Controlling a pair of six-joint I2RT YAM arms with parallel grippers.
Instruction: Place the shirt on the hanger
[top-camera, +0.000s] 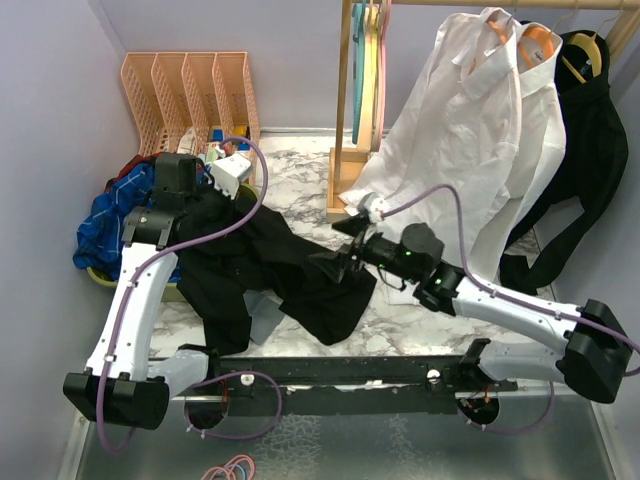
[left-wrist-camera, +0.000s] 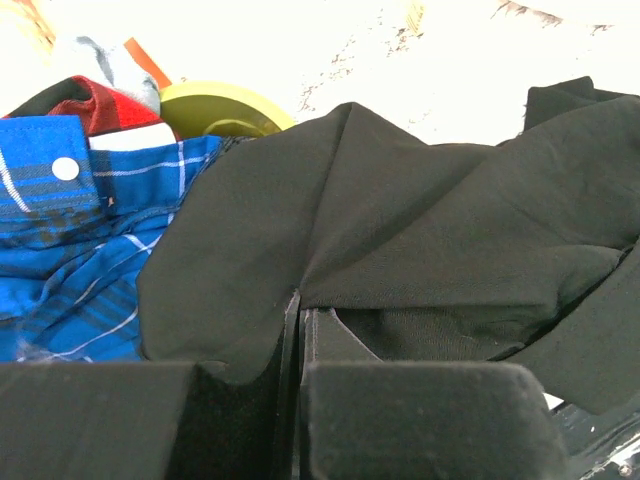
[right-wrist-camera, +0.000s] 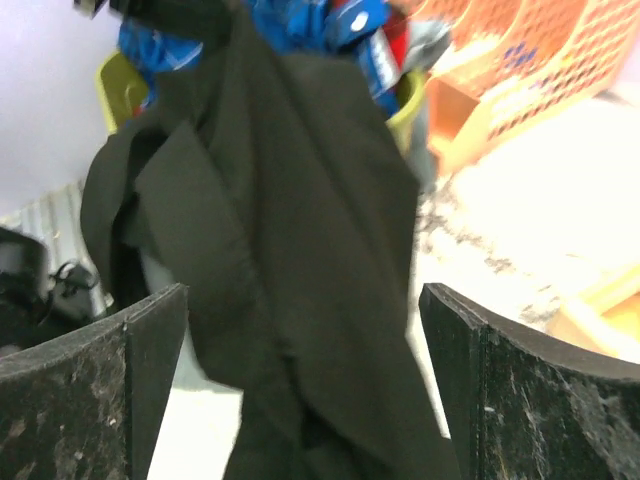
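The right gripper picks up the black shirt (top-camera: 290, 270) by its edge away from my left gripper next, to spread the shirt for the hanger.
The black shirt (top-camera: 290, 270) hangs from my left gripper (top-camera: 207, 200) and spreads down onto the marble table. In the left wrist view my left gripper (left-wrist-camera: 298, 302) is shut on a fold of the shirt (left-wrist-camera: 400, 210). My right gripper (top-camera: 332, 263) is open at the shirt's right edge, low over the table. In the right wrist view the shirt (right-wrist-camera: 300, 230) hangs in front of and between my spread fingers, with my right gripper (right-wrist-camera: 302, 296) empty. A thin pink hanger (top-camera: 382, 80) hangs on the wooden rack at the back, beside cream and teal ones.
A white dress shirt (top-camera: 480, 130) on an orange hanger and a dark garment (top-camera: 590, 150) hang at the back right. A blue plaid garment (top-camera: 105, 225) lies in a yellow-green tub (left-wrist-camera: 215, 105) at left. Orange file racks (top-camera: 190, 95) stand at the back left.
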